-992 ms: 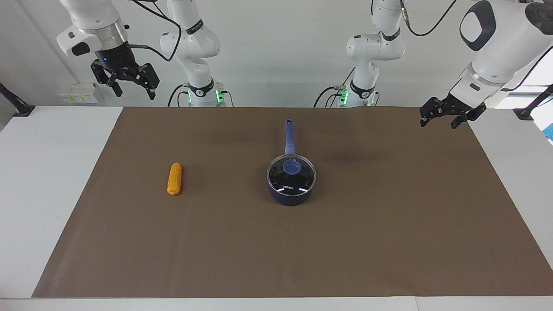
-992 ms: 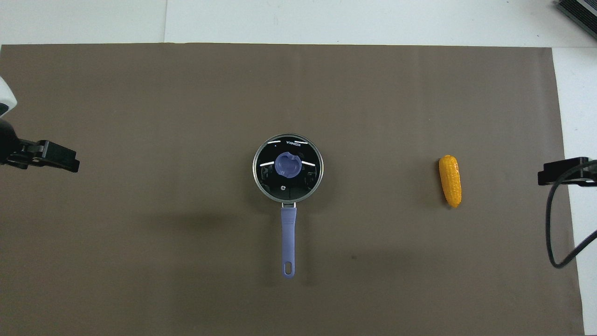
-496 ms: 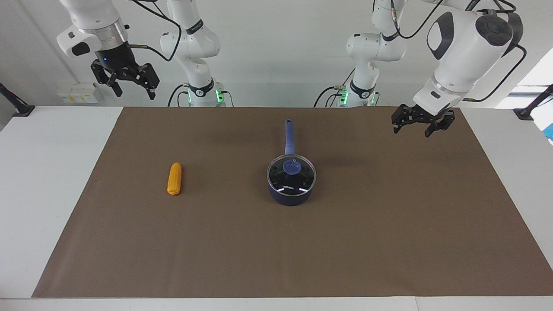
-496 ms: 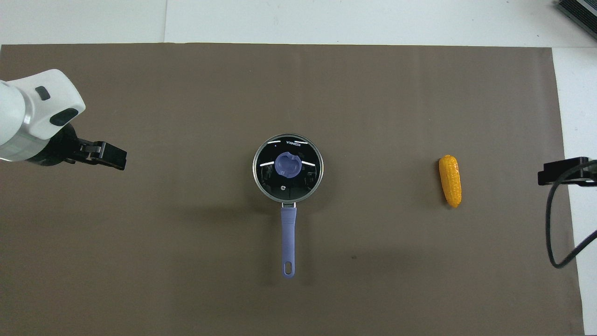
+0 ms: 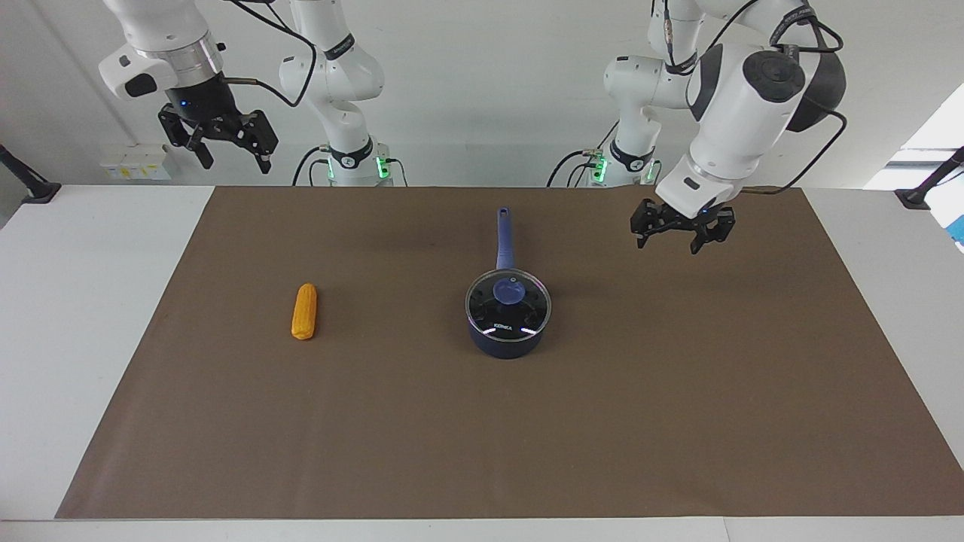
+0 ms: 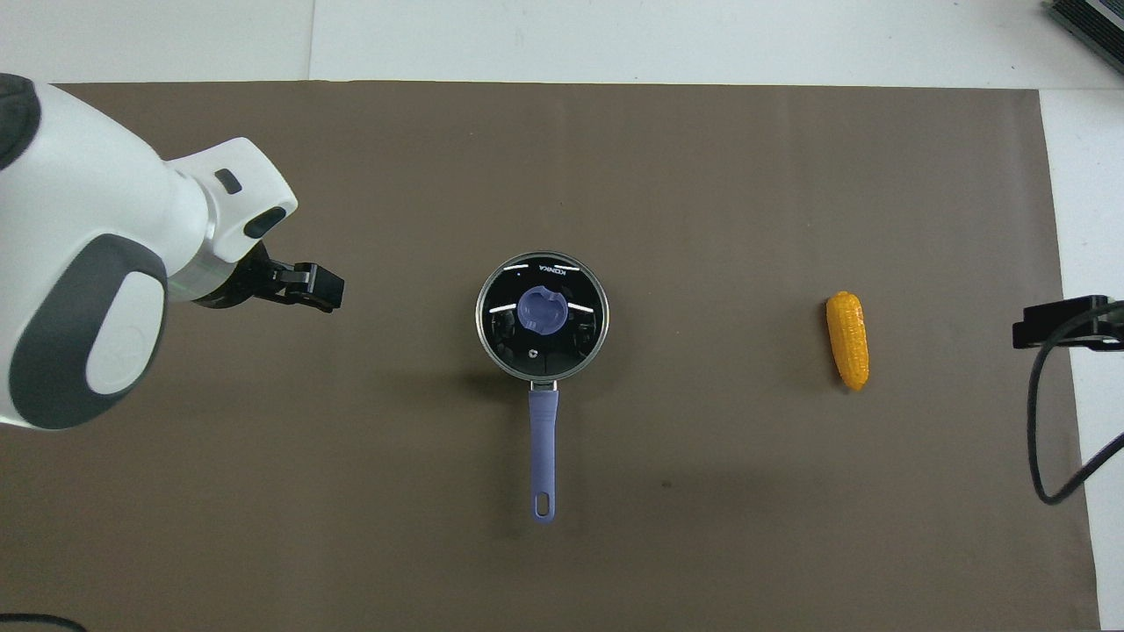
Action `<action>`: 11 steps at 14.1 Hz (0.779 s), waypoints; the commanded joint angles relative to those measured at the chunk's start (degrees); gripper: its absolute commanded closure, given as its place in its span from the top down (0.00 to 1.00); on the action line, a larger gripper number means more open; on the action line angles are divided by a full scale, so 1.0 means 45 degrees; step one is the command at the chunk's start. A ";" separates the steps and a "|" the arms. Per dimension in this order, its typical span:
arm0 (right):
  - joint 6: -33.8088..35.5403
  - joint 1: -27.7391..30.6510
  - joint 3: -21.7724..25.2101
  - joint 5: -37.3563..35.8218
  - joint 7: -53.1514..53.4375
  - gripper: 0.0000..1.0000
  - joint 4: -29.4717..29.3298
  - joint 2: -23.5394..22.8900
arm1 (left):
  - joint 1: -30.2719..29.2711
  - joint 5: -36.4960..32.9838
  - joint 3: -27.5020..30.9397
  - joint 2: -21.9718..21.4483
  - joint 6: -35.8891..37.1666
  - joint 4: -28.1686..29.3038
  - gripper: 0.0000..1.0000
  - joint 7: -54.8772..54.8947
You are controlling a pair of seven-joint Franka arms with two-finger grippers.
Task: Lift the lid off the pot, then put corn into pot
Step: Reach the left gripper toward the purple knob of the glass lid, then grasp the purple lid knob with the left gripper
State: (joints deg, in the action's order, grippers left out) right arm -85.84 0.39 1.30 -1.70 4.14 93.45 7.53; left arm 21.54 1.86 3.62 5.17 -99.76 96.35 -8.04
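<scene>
My left gripper grabs the glass lid by its blue knob (image 6: 543, 311) next, to lift the lid off the pot (image 6: 543, 449).
The navy pot (image 5: 506, 340) stands at the middle of the brown mat, its long blue handle (image 5: 503, 237) pointing toward the robots. The glass lid (image 5: 509, 302) with its blue knob sits on the pot; it also shows in the overhead view (image 6: 562, 338). The yellow corn (image 5: 304, 311) lies on the mat toward the right arm's end, also in the overhead view (image 6: 848, 340). My left gripper (image 5: 670, 244) is open and empty in the air over the mat, beside the pot toward the left arm's end (image 6: 318, 290). My right gripper (image 5: 235, 162) is open, raised high, and waits.
The brown mat (image 5: 482, 452) covers most of the white table (image 5: 83, 316). A black cable (image 6: 1045, 439) hangs from the right arm over the mat's edge near the corn. A dark object (image 6: 1089, 22) sits at the table's corner farthest from the robots.
My left arm has swung in from the table's end toward the pot and come lower over the mat. The right arm, pot, lid and corn have not moved.
</scene>
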 commanded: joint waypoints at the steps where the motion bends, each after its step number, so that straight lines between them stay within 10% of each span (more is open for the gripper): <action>1: -0.0221 0.0128 -0.0074 -0.0168 -0.0198 1.00 0.0093 0.0025 | 0.0953 -0.0023 0.0191 0.0373 -0.0797 0.0171 1.00 -0.1257; 11: -0.0221 0.0128 -0.0074 -0.0168 -0.0198 1.00 0.0093 0.0025 | 0.3219 0.0231 0.0171 0.2832 -0.2713 -0.0666 1.00 -0.4909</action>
State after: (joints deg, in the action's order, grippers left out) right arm -85.84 0.39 1.30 -1.70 4.14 93.45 7.53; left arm 33.44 2.32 3.39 15.06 -111.25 96.11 -26.50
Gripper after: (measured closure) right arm 0.000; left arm 0.000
